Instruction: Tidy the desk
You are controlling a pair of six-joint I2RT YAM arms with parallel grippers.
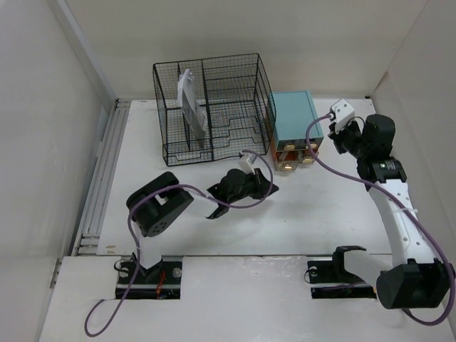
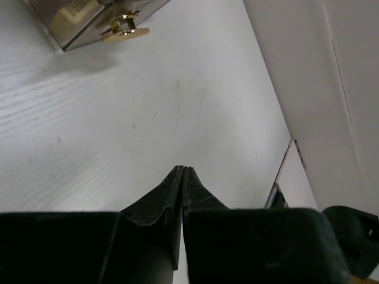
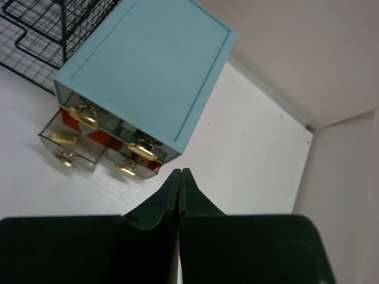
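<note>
The drawers would stay pulled out if I lifted my left gripper now, because the gripper's closed fingers point at empty desk, short of the drawers.
The desk (image 1: 313, 214) is a white tabletop with white walls round it. My left gripper (image 1: 271, 189) is shut and empty, low over the middle of the desk, just in front of the teal box's drawers. In the left wrist view the gripper (image 2: 182, 169) points across bare desk (image 2: 148, 118) toward the right wall. My right gripper (image 1: 330, 142) is shut and empty, held above the desk just right of the teal box. In the right wrist view its tips (image 3: 180, 171) sit near the box's front right corner.
A teal box (image 1: 296, 117) with clear, gold-knobbed drawers stands at the back right; its lower drawers (image 3: 68, 148) are pulled out. One drawer corner (image 2: 89, 23) shows in the left wrist view. A black wire-mesh rack (image 1: 214, 107) holding upright papers (image 1: 191, 103) stands left of it.
</note>
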